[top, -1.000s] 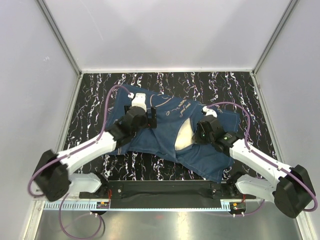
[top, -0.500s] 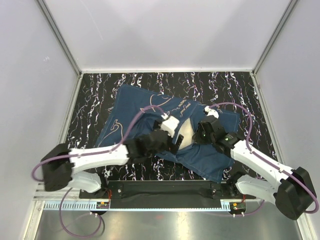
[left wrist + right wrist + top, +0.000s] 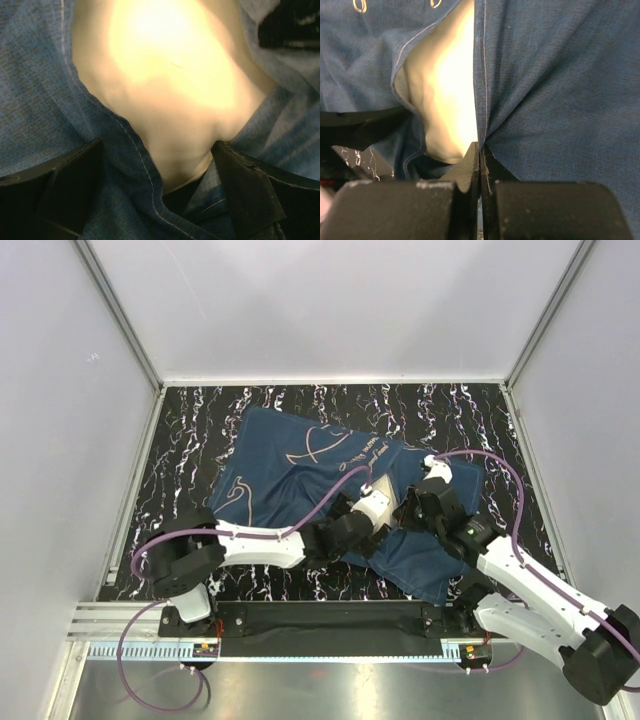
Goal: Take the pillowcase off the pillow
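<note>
The robot's left gripper next needs to hold the pillowcase open so that the pillow can be removed, so it should grab the pillowcase by its stitched hem (image 3: 135, 145) at the pillowcase's opening (image 3: 152, 181).
The navy pillowcase (image 3: 290, 465) with gold fish drawings lies across the marbled table. The cream pillow (image 3: 170, 85) shows through the case's open mouth in both wrist views; in the top view a strip of it shows between the grippers. My left gripper (image 3: 160, 185) is open, its jaws on either side of the pillow's corner and the case's stitched hem (image 3: 135, 145). My right gripper (image 3: 480, 150) is shut on the pillowcase's hem edge (image 3: 481, 90), beside the exposed pillow (image 3: 447, 95).
The black-and-white marbled tabletop (image 3: 180, 430) is walled by white panels at the back and sides. A black rail (image 3: 320, 620) runs along the near edge between the arm bases.
My left arm swung from the left part of the pillowcase over to the opening in the middle, close to the right gripper. The right gripper kept hold and shifted slightly right.
</note>
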